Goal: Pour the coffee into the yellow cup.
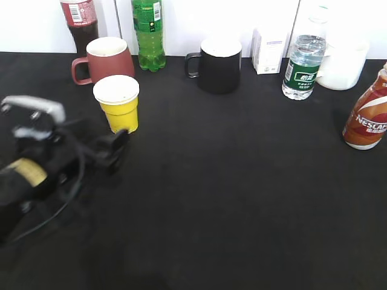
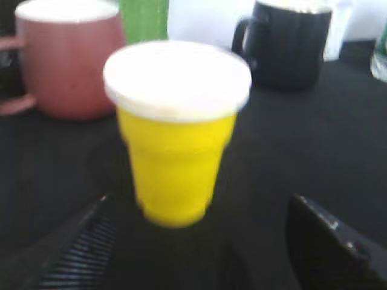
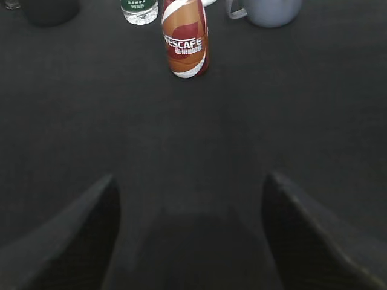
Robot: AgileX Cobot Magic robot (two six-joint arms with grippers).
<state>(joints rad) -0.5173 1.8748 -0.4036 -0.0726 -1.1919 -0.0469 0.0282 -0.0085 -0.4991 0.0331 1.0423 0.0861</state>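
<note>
The yellow cup flares out to a wide white rim (image 1: 116,90). So my left gripper grabs the cup by its narrower yellow body (image 1: 123,116) next.
The yellow cup (image 1: 118,104) stands upright on the black table at the left, white rim up. In the left wrist view the yellow cup (image 2: 175,130) is just ahead of my open left gripper (image 2: 199,226), apart from both fingers. In the exterior view the left gripper (image 1: 115,145) sits just in front of the cup. The Nescafe coffee bottle (image 1: 367,116) stands upright at the far right edge. In the right wrist view the bottle (image 3: 185,37) is well ahead of my open, empty right gripper (image 3: 188,205). The right gripper is out of the exterior view.
Behind the cup stand a dark red mug (image 1: 104,60), a cola bottle (image 1: 80,21) and a green bottle (image 1: 149,33). A black mug (image 1: 217,65), a small white carton (image 1: 269,51), a water bottle (image 1: 302,66) and a white jug (image 1: 344,63) line the back.
</note>
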